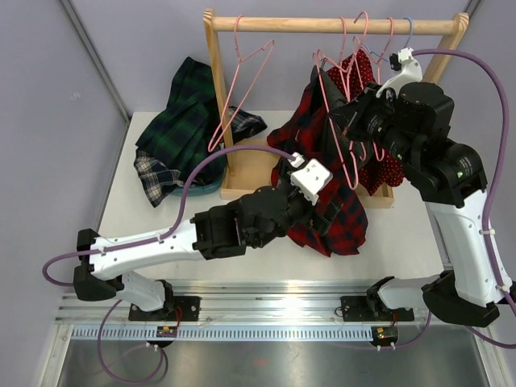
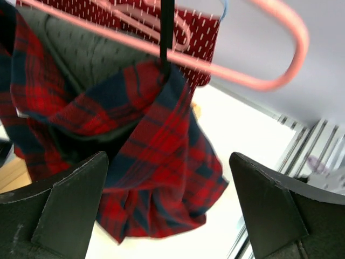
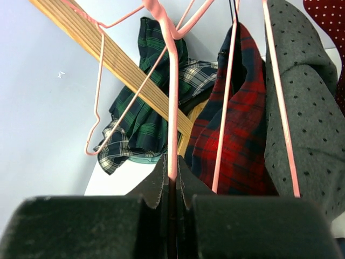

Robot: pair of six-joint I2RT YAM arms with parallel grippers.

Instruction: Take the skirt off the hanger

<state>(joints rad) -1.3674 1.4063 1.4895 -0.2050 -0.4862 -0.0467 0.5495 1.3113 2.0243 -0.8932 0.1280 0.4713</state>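
Observation:
The plaid skirt's strap should stay free to slip off the hanger, so my left gripper will next pick up the skirt by the fold just beneath its black strap (image 1: 339,196) (image 2: 164,120).
A red and navy plaid skirt (image 1: 334,218) hangs from a pink hanger (image 1: 352,165) on the wooden rack, its hem bunched on the table. It also shows in the left wrist view (image 2: 156,162) and the right wrist view (image 3: 232,135). My right gripper (image 1: 345,121) is shut on the pink hanger's wire (image 3: 172,135), high beside the skirt. My left gripper (image 1: 300,208) is open at the skirt's lower folds; its fingers (image 2: 70,205) stand wide apart with a fold of the skirt between them.
The wooden rack (image 1: 322,24) also holds an empty pink hanger (image 1: 242,89), a grey dotted skirt (image 3: 307,118) and a red polka-dot garment (image 1: 389,169). A pile of green plaid skirts (image 1: 181,121) lies at the back left. The table's near edge has a metal rail (image 1: 266,302).

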